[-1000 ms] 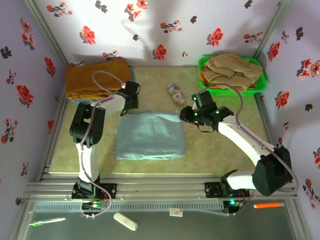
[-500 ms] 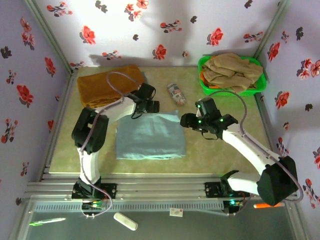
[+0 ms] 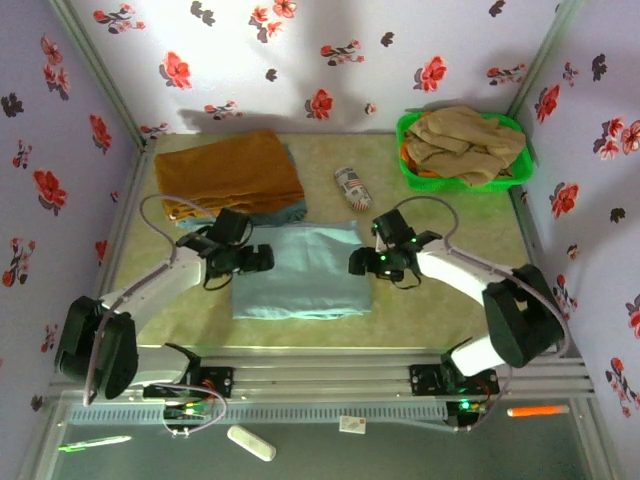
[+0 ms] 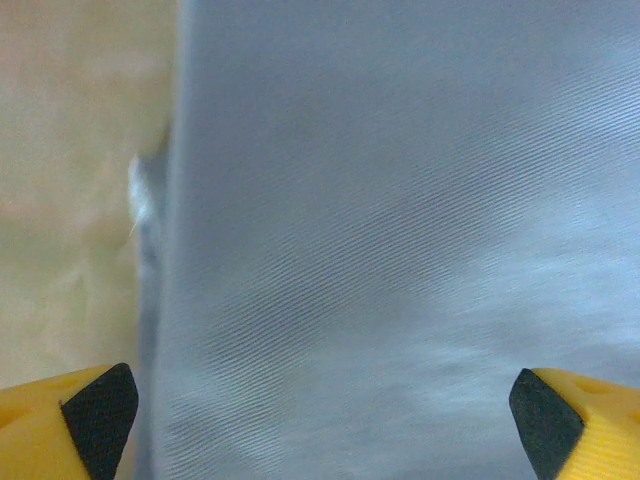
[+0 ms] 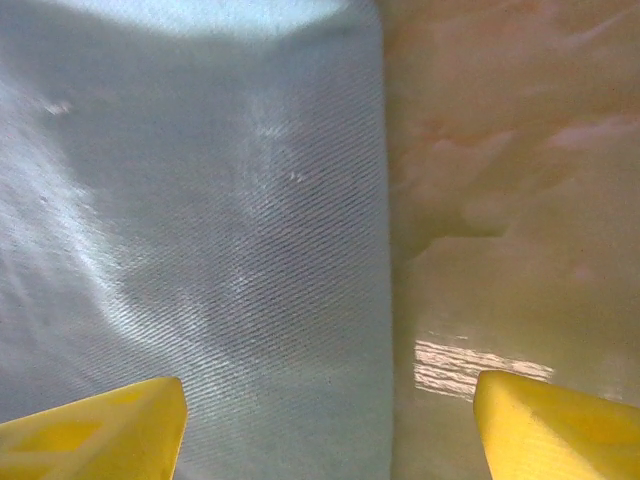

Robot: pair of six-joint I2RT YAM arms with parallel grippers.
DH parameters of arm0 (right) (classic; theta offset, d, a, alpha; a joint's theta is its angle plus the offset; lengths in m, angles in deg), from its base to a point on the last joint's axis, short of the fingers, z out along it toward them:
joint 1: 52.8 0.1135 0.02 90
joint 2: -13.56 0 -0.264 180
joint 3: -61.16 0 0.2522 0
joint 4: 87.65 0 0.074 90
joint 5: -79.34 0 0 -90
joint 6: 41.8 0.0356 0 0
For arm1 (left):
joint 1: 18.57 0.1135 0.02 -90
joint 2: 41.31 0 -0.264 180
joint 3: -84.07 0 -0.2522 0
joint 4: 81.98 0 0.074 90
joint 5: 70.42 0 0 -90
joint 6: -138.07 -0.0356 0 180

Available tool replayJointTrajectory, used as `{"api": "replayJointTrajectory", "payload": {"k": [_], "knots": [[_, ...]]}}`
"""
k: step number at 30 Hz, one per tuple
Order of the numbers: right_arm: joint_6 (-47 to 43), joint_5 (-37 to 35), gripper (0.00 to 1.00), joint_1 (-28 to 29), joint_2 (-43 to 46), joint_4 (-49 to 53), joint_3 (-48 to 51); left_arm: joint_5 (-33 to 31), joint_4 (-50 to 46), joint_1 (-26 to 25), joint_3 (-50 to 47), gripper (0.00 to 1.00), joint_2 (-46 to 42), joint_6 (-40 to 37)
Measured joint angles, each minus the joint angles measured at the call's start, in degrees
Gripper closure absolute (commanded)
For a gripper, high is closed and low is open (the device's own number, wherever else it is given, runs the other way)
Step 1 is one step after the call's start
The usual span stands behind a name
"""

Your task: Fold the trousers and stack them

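The robot's right gripper should next grab the folded trousers by the side edge point(image 3: 366, 272) point(image 5: 385, 400) opposite the left gripper, so that the robot can stack them.
The trousers point(image 3: 300, 275) lie folded into a pale aqua-blue rectangle in the middle of the table. My left gripper point(image 3: 262, 260) hangs low over their left edge, open, with nothing between its fingers. In the left wrist view the blue cloth point(image 4: 400, 200) spreads under the left gripper point(image 4: 322, 420), whose yellow fingertips point(image 4: 100, 410) stand far apart. My right gripper point(image 3: 358, 265) is at the right edge, also open. In the right wrist view the right gripper point(image 5: 330, 430) straddles that edge, with trouser fabric point(image 5: 200, 200) on the left and bare table point(image 5: 510, 150) on the right.
A folded mustard-brown cloth point(image 3: 230, 172) lies at the back left on a blue layer. A green basket point(image 3: 470, 184) at the back right holds a beige garment point(image 3: 465, 138). A small can point(image 3: 351, 187) lies on its side behind the trousers. Flowered walls close in the table.
My left arm swung from the mustard cloth at the back down to the trousers' left edge and opened. The right gripper lowered to the right edge and opened wider.
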Motion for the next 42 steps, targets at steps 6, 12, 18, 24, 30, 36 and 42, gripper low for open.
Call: {"api": "replayJointTrajectory", "payload": {"k": [6, 12, 18, 24, 30, 36, 42], "knots": [[-0.13, 0.44, 0.25, 1.4, -4.83, -3.32, 0.57, 3.76, 1.62, 4.35, -5.51, 0.12, 2.1, 2.21], [-0.09, -0.09, 0.27, 1.53, -4.81, -3.5, 0.72, 8.98, 8.26, 4.5, -6.1, 0.35, 6.12, 2.38], [-0.13, -0.28, 0.27, 1.53, -4.26, -4.37, 1.49, 12.37, 13.33, 5.22, -7.41, 0.73, 6.78, 1.86], [-0.22, 0.68, 0.31, 0.17, -3.8, -4.85, 2.03, 13.53, 15.08, 6.03, -8.66, 0.91, 5.25, 0.87], [-0.48, 5.29, 0.82, -1.01, -3.63, -7.93, 2.91, 13.92, 14.47, 6.29, -8.87, 1.0, 3.82, 0.74], [1.05, 7.21, 1.0, -1.11, 0.02, -8.09, 3.63, 14.05, 9.33, 6.27, -8.33, 1.0, -1.31, 0.76], [1.6, 6.73, 1.0, -0.98, 11.54, -2.43, 2.54, 14.43, -0.22, 4.44, -4.2, 1.0, -10.97, 0.79]]}}
